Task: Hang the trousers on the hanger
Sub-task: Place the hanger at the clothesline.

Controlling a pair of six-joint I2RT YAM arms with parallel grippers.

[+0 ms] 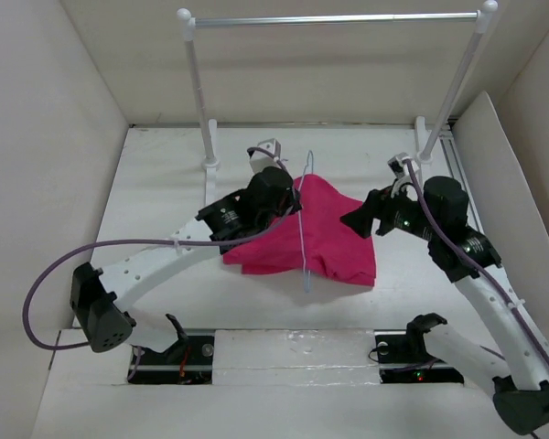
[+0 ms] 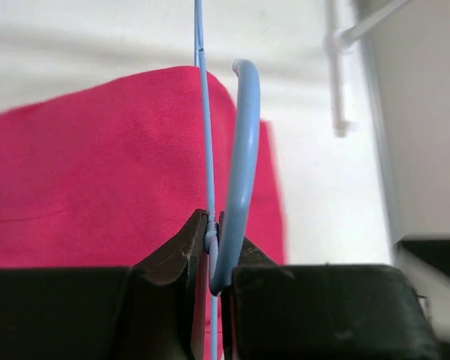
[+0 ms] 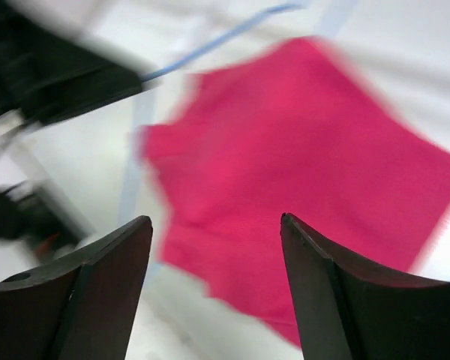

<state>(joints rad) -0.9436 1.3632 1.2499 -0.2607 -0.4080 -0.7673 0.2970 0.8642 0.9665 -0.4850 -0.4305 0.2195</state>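
Note:
I will grab the hanger by its wire with my right gripper next, so the hook stays free to hang the trousers.
The magenta trousers (image 1: 334,233) lie folded on the white table. The thin pale-blue wire hanger (image 1: 302,240) runs across them, hook at my left gripper. My left gripper (image 1: 291,197) is shut on the hanger at its twisted neck, just below the hook (image 2: 244,142), with the trousers (image 2: 97,172) behind it. My right gripper (image 1: 357,221) is open and empty, hovering over the right part of the trousers (image 3: 307,142). In the right wrist view the hanger wire (image 3: 210,45) shows blurred at the top, and the gripper (image 3: 216,221) holds nothing.
A rack with white posts (image 1: 199,101) and a silver rail (image 1: 334,18) stands at the back of the table. Beige walls (image 1: 46,146) close in both sides. A white rack foot (image 2: 337,82) shows in the left wrist view.

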